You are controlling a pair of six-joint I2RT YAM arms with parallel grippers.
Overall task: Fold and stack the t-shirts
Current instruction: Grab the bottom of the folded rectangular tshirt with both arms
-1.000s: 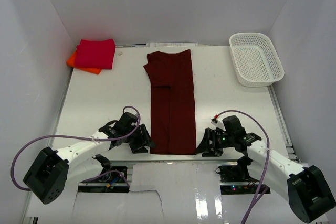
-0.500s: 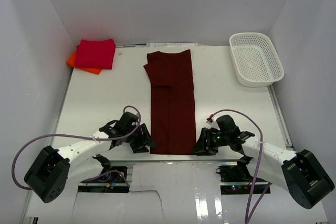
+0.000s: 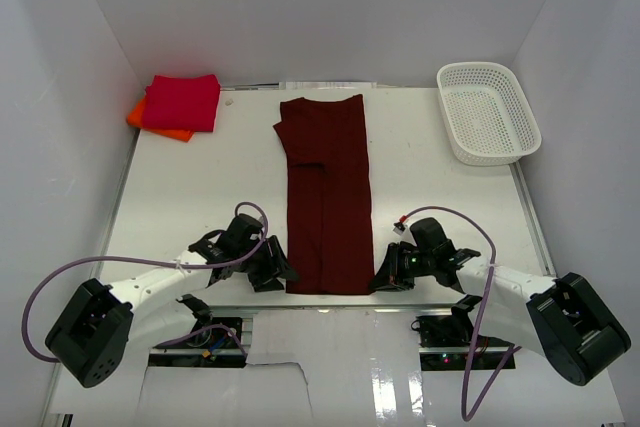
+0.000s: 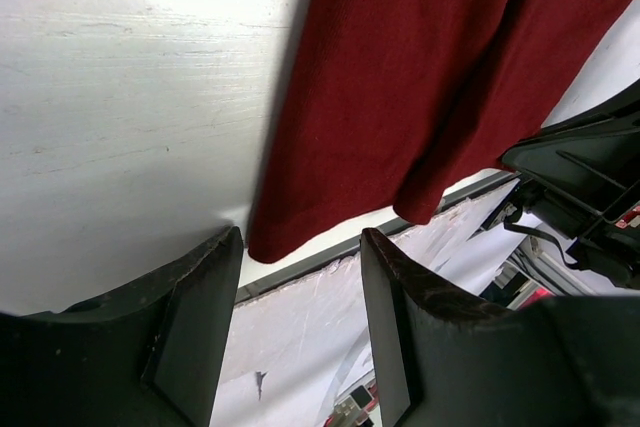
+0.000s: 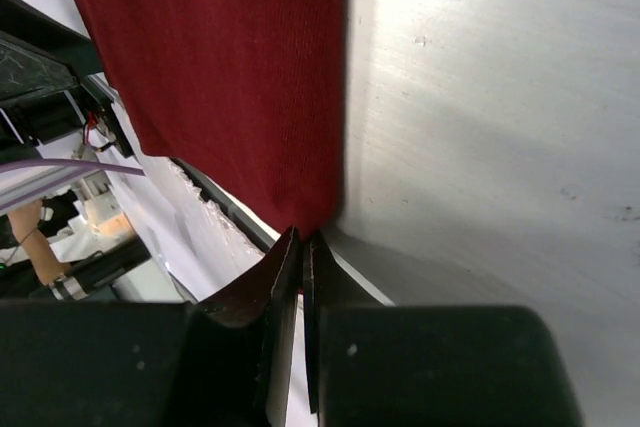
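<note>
I need to pinch the maroon t-shirt's free near corner [image 3: 291, 288] [image 4: 268, 243] with my left gripper, opposite the right gripper's corner, to fold the hem over evenly.
A dark maroon t-shirt [image 3: 325, 197] lies folded into a long strip down the middle of the table. My left gripper [image 3: 278, 273] is open at its near left corner. In the left wrist view that corner of the maroon shirt [image 4: 430, 77] sits just ahead of the gap of the left gripper [image 4: 300, 247], touching neither finger. My right gripper [image 3: 378, 281] is shut on the near right corner. In the right wrist view the right gripper [image 5: 303, 239] pinches the hem of the maroon shirt [image 5: 220, 67]. A folded crimson t-shirt [image 3: 182, 102] rests on an orange t-shirt [image 3: 150, 119] at the far left.
A white mesh basket [image 3: 487, 112] stands at the far right corner. White walls close in the table [image 3: 200, 187] on three sides. The table's near edge runs just behind both grippers, with cables and the arm bases below it.
My right gripper slid left to the maroon shirt's near right corner and shut on it. The left gripper and the shirts have not moved.
</note>
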